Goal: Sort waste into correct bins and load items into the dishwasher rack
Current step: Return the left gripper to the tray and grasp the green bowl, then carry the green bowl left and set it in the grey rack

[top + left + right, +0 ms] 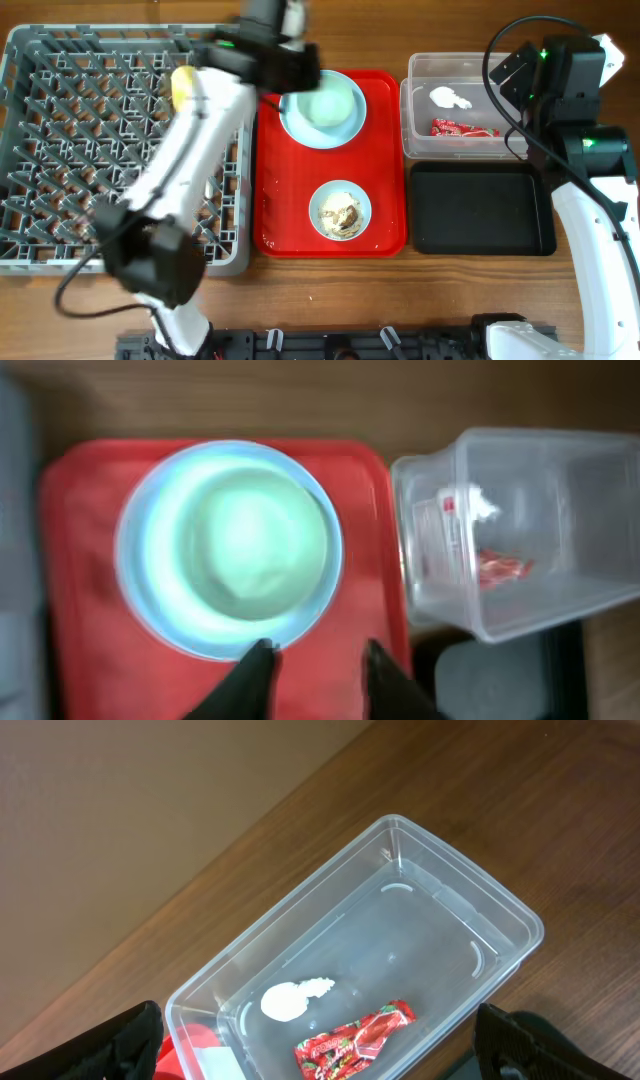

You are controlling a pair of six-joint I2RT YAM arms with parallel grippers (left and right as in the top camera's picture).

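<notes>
My left gripper should next grab the pale bowl by its rim on the side facing the clear tub, to tip it sideways into the dishwasher rack.
A pale blue plate (345, 125) carries a pale bowl (325, 103) at the back of the red serving tray (285, 190). My left gripper (315, 660) hovers open at the plate's (165, 600) near rim with nothing between its fingers. Both fingertips are still high above the plate. A second bowl (340, 210) holds beige food scraps. The clear tub (412, 110) contains a white tissue (290, 1000) and a red wrapper (355, 1040). My right gripper (330, 1045) stands wide open above the tub, empty. A yellow cup (183, 85) sits in the grey rack (80, 150).
A black tray (480, 205) lies in front of the clear tub, right of the red tray. My left arm (190, 150) stretches over the rack's right side. Bare wooden table shows along the front edge.
</notes>
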